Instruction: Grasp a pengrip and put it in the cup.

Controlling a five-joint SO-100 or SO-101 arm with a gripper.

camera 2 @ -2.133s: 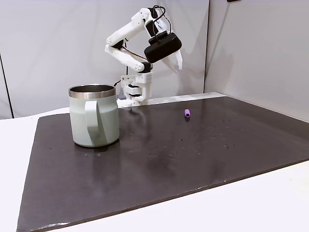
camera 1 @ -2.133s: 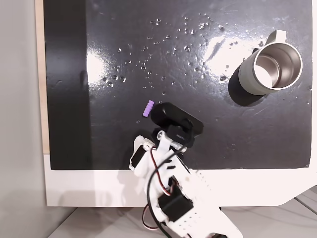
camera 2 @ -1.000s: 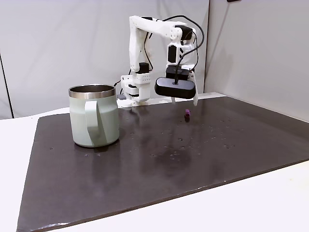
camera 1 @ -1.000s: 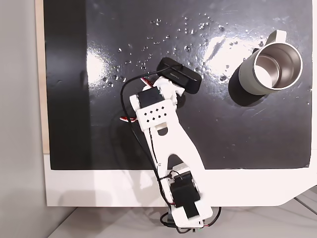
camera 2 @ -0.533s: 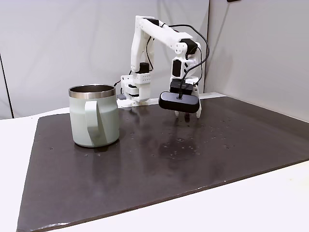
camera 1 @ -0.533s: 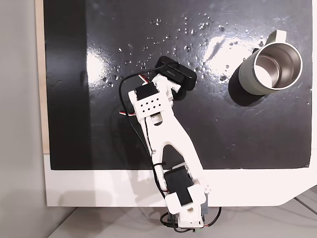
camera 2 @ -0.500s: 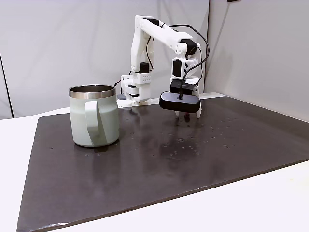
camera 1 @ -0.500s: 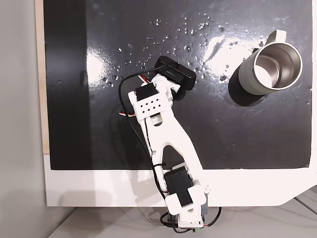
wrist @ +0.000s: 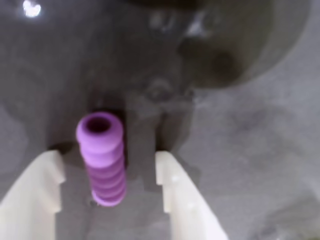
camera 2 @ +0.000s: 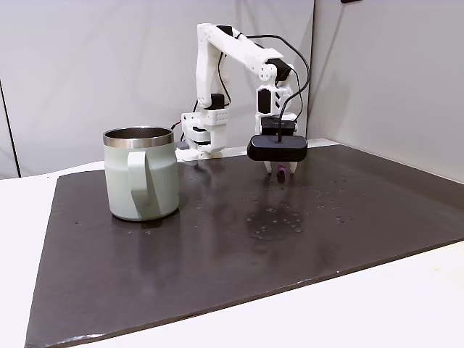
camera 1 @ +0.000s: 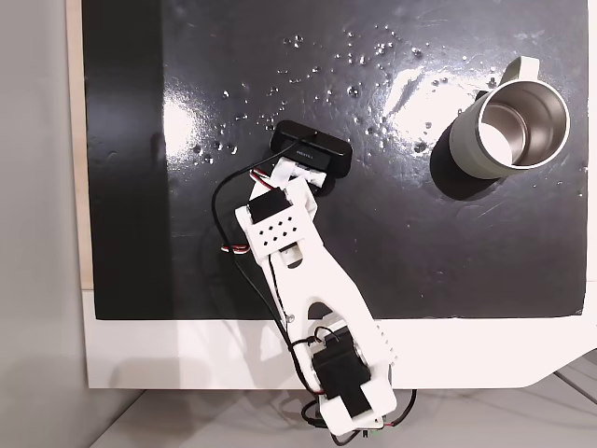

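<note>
Next, my gripper grabs the pengrip by its ribbed body to put it in the cup point(camera 1: 511, 126).
In the wrist view the light-purple ribbed pengrip point(wrist: 101, 157) lies on the dark mat between my two white fingers point(wrist: 35, 195), closer to the left one. My gripper point(wrist: 107, 167) is open, with a gap between the pengrip and each finger. From the side, the gripper point(camera 2: 279, 169) is down at the mat and a bit of the purple pengrip point(camera 2: 280, 172) peeks out below the black camera. The pale grey-green cup point(camera 1: 511, 126) stands upright at the mat's far right corner in the top-down fixed view. In the side view, the cup point(camera 2: 141, 174) is well to the left of the gripper.
A black mat point(camera 1: 466, 243) covers the white table. Water droplets point(camera 1: 354, 56) speckle the mat's far part. My white arm point(camera 1: 298, 271) stretches from its base at the near edge. A black camera housing point(camera 1: 312, 149) hangs over the gripper.
The arm has reached out from a raised, folded pose and lowered to the mat. In the last half second it shifted left in the top-down view, so the fingers straddle the pengrip.
</note>
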